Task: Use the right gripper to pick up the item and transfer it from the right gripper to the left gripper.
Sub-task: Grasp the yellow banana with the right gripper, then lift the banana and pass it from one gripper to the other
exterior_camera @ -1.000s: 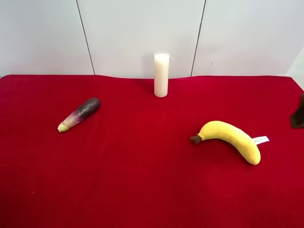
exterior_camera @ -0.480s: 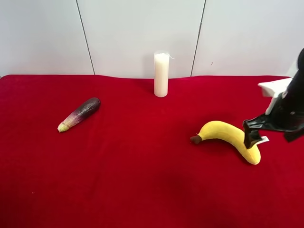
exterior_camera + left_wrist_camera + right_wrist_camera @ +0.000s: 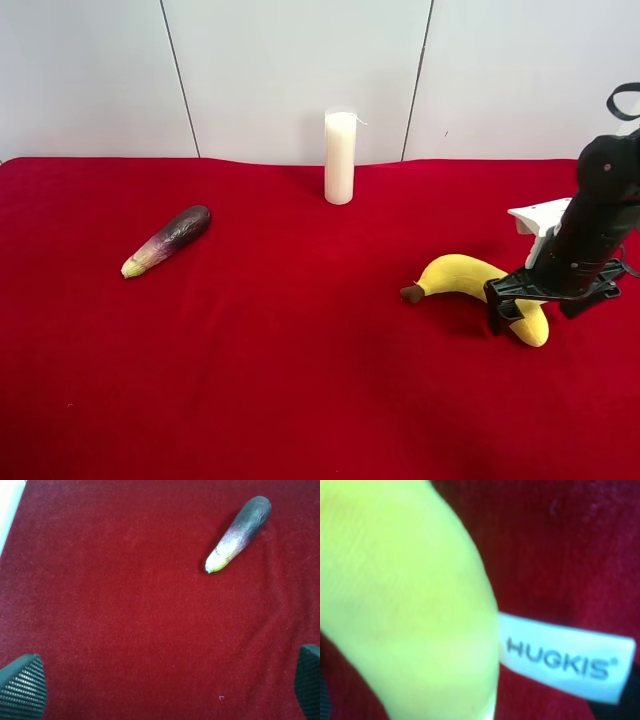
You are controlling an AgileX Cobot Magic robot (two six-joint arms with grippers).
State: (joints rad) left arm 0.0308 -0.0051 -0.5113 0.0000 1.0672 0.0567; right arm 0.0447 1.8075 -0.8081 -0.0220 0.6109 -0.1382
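Note:
My right gripper picks up the banana by its stemless end [image 3: 533,325] next, to leave the banana's brown stem [image 3: 412,294] free for my left gripper.
The yellow plush banana [image 3: 460,275] lies on the red cloth at the right of the exterior high view, brown stem toward the middle. The right gripper [image 3: 520,312], on the black arm with the white bracket [image 3: 540,218], is down over the banana's far end, with its fingers on either side of it. In the right wrist view the banana [image 3: 405,605] and its white tag [image 3: 565,662] fill the frame, with dark finger edges only at the corners, so the jaws stand open. The left gripper [image 3: 165,687] is open and empty above bare cloth; its arm is out of the exterior view.
A purple eggplant [image 3: 168,240] lies at the left of the red cloth [image 3: 300,380] and also shows in the left wrist view [image 3: 240,532]. A white pillar candle [image 3: 340,157] stands upright at the back centre, in front of a white wall.
The right arm has come in from the right edge and lowered its gripper onto the banana's far end. The banana, eggplant and candle have not moved.

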